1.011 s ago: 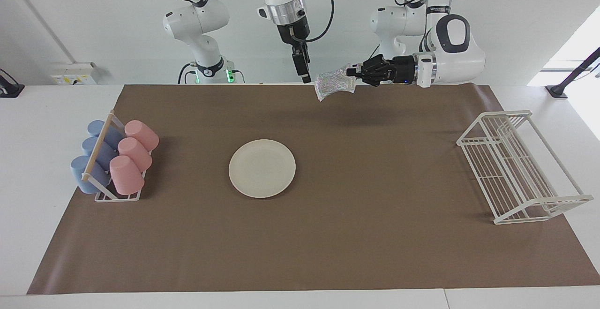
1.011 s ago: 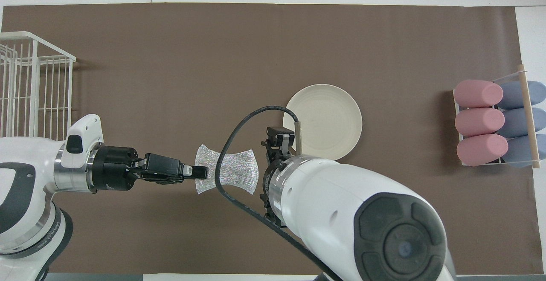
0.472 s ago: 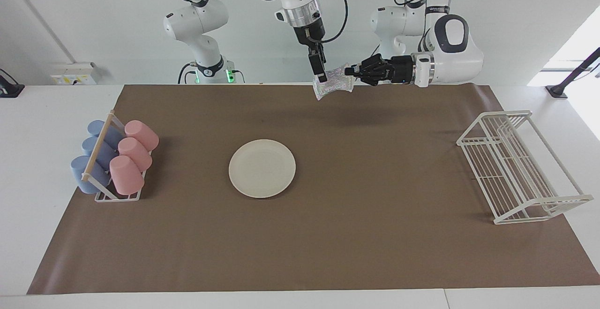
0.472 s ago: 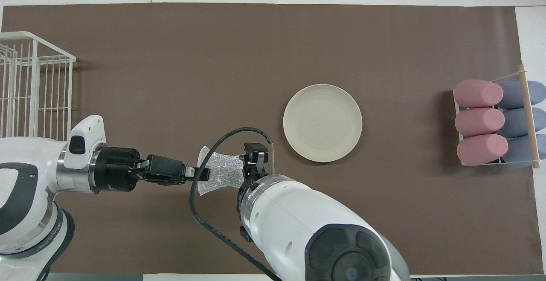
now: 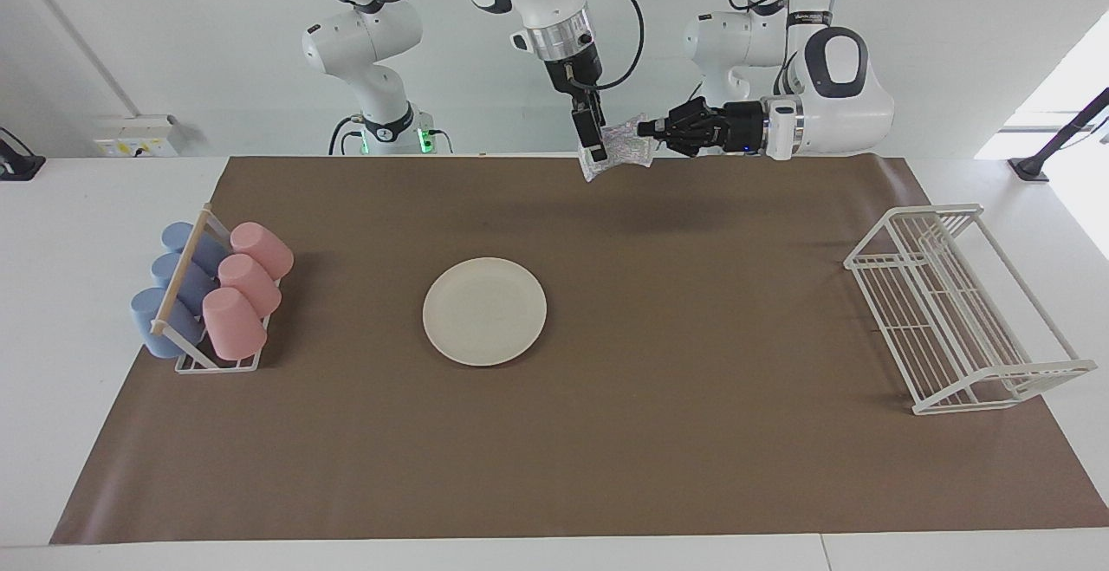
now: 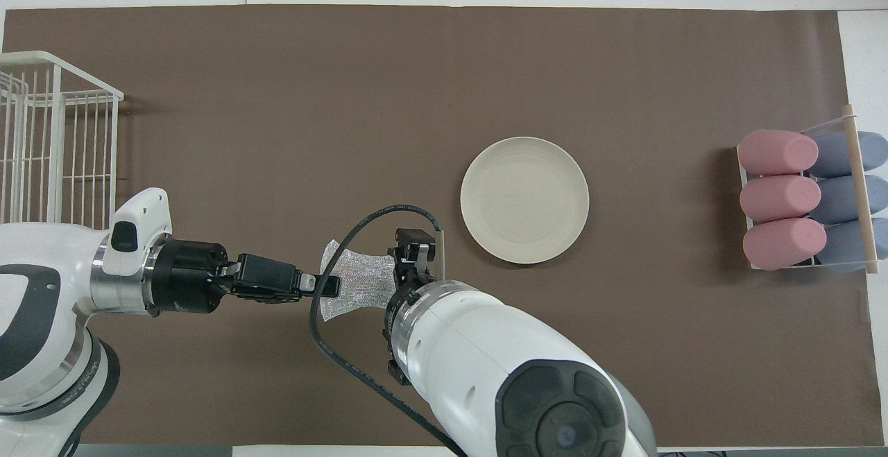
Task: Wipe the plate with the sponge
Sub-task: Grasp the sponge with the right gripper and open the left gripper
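Note:
Next, the right gripper grabs the sponge by its loose end [image 6: 387,281], since my left gripper stays shut over one end of the sponge.
The silvery, glittery sponge [image 5: 628,145] [image 6: 361,287] hangs in the air over the mat's edge by the robots. My left gripper [image 5: 645,130] [image 6: 333,283] reaches in level from its side and is shut on one end of it. My right gripper [image 5: 596,151] [image 6: 420,256] points down at the sponge's free end, open, with that end between its fingers. The cream-white plate [image 5: 484,311] [image 6: 524,200] lies flat and bare on the brown mat, farther from the robots than the sponge and toward the right arm's end.
A rack of pink and blue cups [image 5: 208,298] [image 6: 808,200] lies at the right arm's end of the mat. A white wire rack [image 5: 962,307] [image 6: 55,138] stands at the left arm's end. The brown mat [image 5: 693,337] covers most of the table.
My right gripper has swung over from above the plate's edge to the sponge's free end. The left gripper has held the sponge nearly still.

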